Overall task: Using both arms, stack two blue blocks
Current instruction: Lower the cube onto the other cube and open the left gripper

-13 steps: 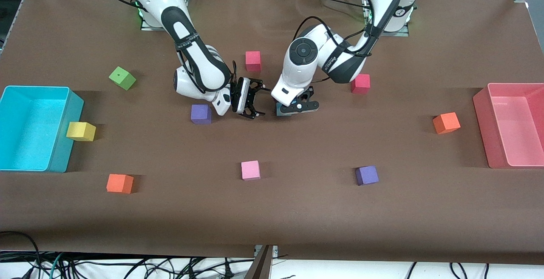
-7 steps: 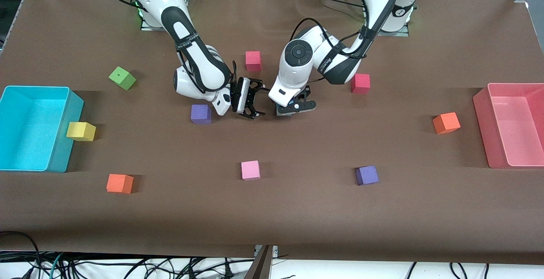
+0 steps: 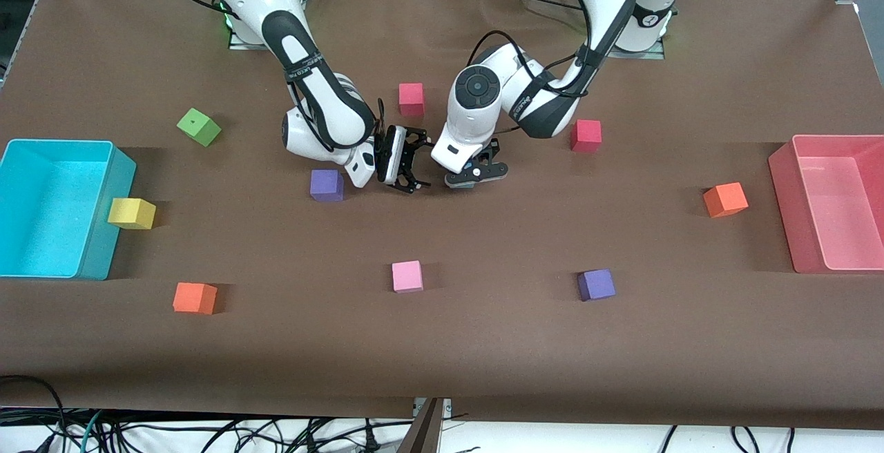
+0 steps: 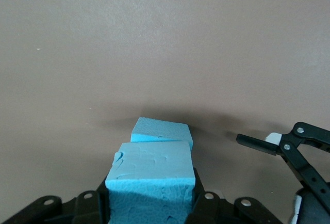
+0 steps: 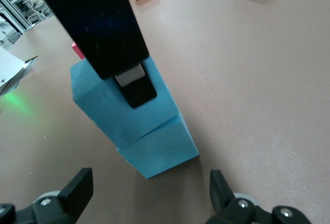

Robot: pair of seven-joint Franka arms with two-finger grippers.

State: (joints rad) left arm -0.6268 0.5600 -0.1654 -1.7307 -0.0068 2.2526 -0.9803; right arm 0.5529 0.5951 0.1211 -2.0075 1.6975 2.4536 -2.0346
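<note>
My left gripper should open now, because the held cube [image 4: 150, 164] is over the lower sky-blue cube [image 4: 161, 128] in the left wrist view and would stand there.
My left gripper [image 3: 475, 175] is shut on a sky-blue cube [image 4: 152, 175] at mid-table. It holds that cube on top of the second sky-blue cube [image 4: 161, 131], shifted a little off square. In the right wrist view the held cube [image 5: 116, 105] is above the lower cube [image 5: 161, 150], which rests on the table. I cannot tell whether the two touch. In the front view both cubes are almost hidden under the left gripper. My right gripper [image 3: 426, 164] is open and empty beside the stack, toward the right arm's end, and points at it [image 5: 149, 193].
A purple cube [image 3: 326, 185] lies beside the right wrist. Red cubes [image 3: 411, 99] [image 3: 585, 135], a pink cube [image 3: 407, 276], a second purple cube [image 3: 597, 284], orange cubes [image 3: 725, 199] [image 3: 195, 297], green [image 3: 198, 126] and yellow [image 3: 131, 213] cubes lie about. The cyan bin [image 3: 59, 142] and pink bin [image 3: 836, 137] stand at the table's ends.
My left gripper has moved with its blue cube a little toward the right arm's end, bringing it over the other blue cube. The right arm has not moved.
</note>
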